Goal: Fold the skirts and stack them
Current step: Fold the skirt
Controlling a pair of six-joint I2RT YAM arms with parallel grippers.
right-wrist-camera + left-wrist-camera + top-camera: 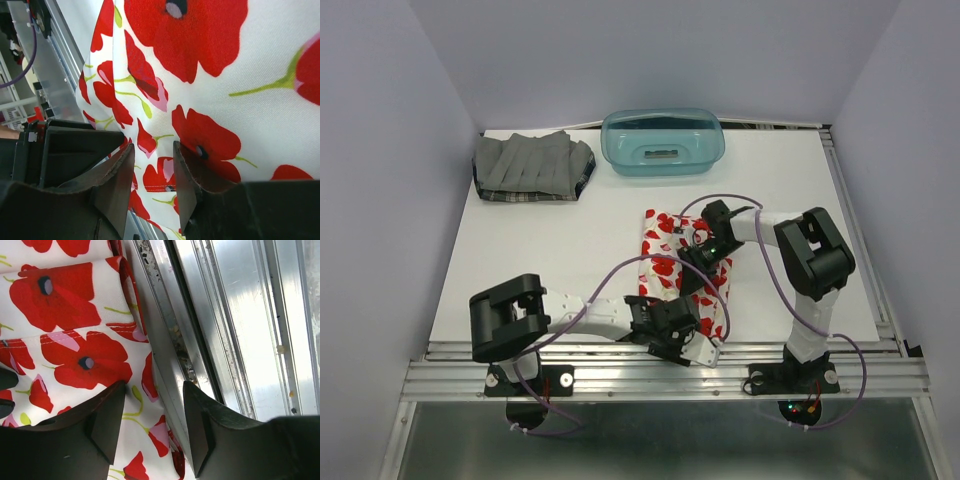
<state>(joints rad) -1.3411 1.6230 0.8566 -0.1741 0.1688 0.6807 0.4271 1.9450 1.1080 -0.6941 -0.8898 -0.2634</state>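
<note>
One finger is down at the cloth in the left wrist view, the other past its edge, so my left gripper closes on the hem next.
The white skirt with red poppies [665, 262] lies part-folded in the middle of the table, its near end reaching the table's front edge. My left gripper [682, 338] hovers over that near end, open; in the left wrist view [154, 390] its jaws straddle the skirt's hem [75, 355] and the table edge, gripping nothing. My right gripper [698, 262] sits low over the skirt's middle; its jaws [153, 147] stand apart, with flat cloth [260, 70] showing through the gap. At the back left, the grey pleated skirt [530, 162] lies folded on the plaid skirt [520, 196].
A teal plastic basket [662, 143] stands at the back centre. Aluminium rails [620, 365] run along the near edge, just beside the left fingers [207, 425]. Purple cables [760, 262] loop over the table near both arms. Walls close in left, right and behind.
</note>
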